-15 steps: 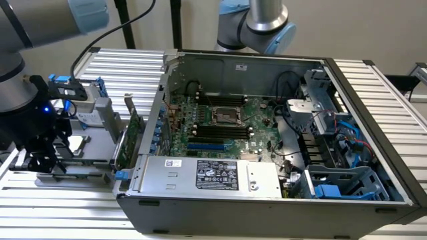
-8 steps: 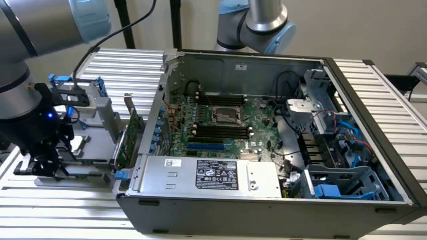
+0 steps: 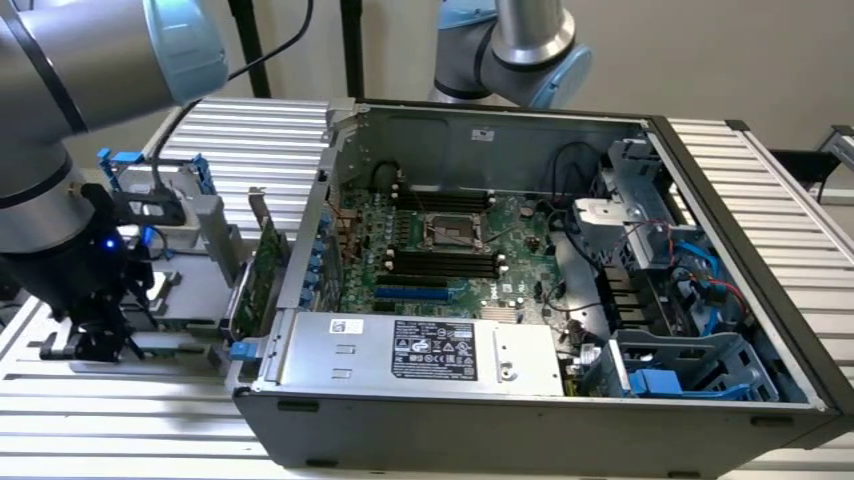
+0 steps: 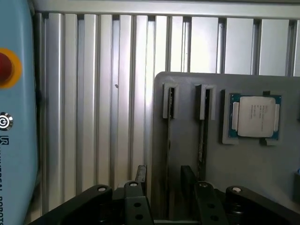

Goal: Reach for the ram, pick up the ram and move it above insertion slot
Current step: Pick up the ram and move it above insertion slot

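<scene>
The ram's ends are enclosed by the slotted posts of the holder tray, so next my gripper needs to pinch the ram by the middle of its upper edge (image 4: pixel 168 182).
Two rams stand on edge in the slots of a grey holder tray (image 4: pixel 187 93). One ram (image 4: pixel 167 140) runs down between my fingertips, and the other ram (image 4: pixel 202 136) lies just beside one finger (image 4: pixel 187 176). My gripper (image 4: pixel 164 178) is open, close over the tray, with its fingers on either side of the first ram and nothing gripped. In the exterior view my gripper (image 3: pixel 100 345) hangs low at the exterior view's left, outside the open computer case (image 3: pixel 747 200). The black insertion slots (image 3: pixel 441 265) lie on the green motherboard inside the case.
A processor chip (image 4: pixel 255 117) sits in a pocket of the same tray. A tall green expansion card (image 3: pixel 267 270) stands against the case's outer wall. A second robot arm (image 3: pixel 514 50) rises behind the case. A light blue pendant (image 4: pixel 16 117) with a red button lies beside the tray.
</scene>
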`<state>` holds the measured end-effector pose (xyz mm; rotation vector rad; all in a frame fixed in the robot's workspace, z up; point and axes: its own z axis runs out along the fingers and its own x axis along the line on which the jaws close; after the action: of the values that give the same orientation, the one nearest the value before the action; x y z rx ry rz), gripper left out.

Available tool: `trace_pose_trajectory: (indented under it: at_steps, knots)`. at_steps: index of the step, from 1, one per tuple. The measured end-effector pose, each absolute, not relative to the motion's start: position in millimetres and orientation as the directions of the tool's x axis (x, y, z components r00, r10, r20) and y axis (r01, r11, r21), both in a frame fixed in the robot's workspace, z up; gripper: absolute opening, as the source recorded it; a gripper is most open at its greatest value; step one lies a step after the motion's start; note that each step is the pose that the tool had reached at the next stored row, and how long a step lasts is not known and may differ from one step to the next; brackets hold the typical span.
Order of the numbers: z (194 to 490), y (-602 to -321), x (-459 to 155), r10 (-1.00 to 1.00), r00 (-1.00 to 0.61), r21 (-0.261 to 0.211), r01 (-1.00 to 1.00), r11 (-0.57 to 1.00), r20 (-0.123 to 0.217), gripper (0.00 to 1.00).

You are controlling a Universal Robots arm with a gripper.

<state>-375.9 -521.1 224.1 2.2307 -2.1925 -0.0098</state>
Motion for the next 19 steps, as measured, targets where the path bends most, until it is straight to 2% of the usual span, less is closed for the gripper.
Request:
trace_pose_trajectory:
  at_steps: [10, 19]
  knots:
    - [206.0, -521.1, -376.0, -1.0, 0.017, 0.014, -1.0, -0.017, 0.003, 0.42]
    - [199.7, -521.1, -375.9, -1.0, 0.017, 0.025, -1.0, -0.018, -0.012, 0.42]
